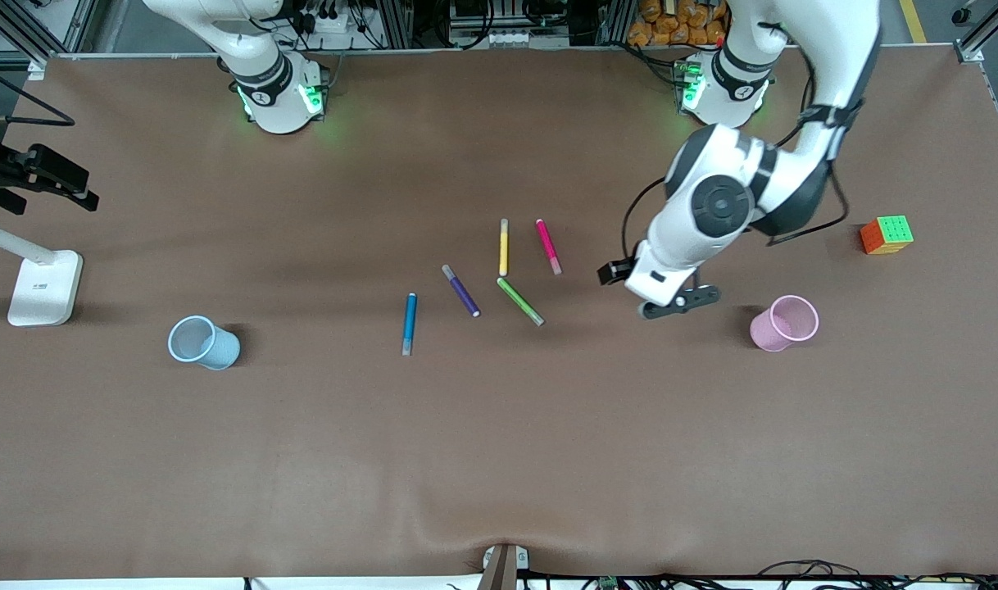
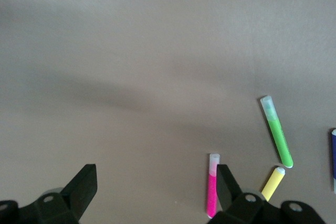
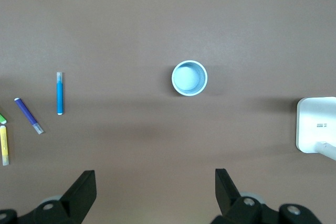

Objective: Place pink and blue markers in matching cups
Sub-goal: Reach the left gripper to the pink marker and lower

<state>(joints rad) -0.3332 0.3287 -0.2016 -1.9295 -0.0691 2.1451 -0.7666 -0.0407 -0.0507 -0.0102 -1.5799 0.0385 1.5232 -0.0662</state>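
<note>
The pink marker is to go in its matching cup, so my left gripper should next grab the marker by its pale end with the cap point(image 1: 555, 265).
The pink marker point(image 1: 548, 246) point(image 2: 212, 184) lies among the other markers at mid-table. The blue marker point(image 1: 409, 323) point(image 3: 60, 93) lies apart from them, toward the right arm's end. The pale pink cup point(image 1: 784, 323) stands upright toward the left arm's end, and the light blue cup point(image 1: 202, 342) point(image 3: 189, 78) stands toward the right arm's end. My left gripper point(image 1: 679, 301) point(image 2: 156, 182) hangs open and empty over bare table between the markers and the pink cup. My right gripper point(image 3: 155, 182) is open and empty high above the table; the front view shows it at the left edge.
A purple marker point(image 1: 461, 290), a yellow marker point(image 1: 503, 247) and a green marker point(image 1: 520, 301) lie close to the pink one. A colour cube point(image 1: 886, 234) sits near the pink cup. A white lamp base point(image 1: 46, 287) stands at the right arm's end.
</note>
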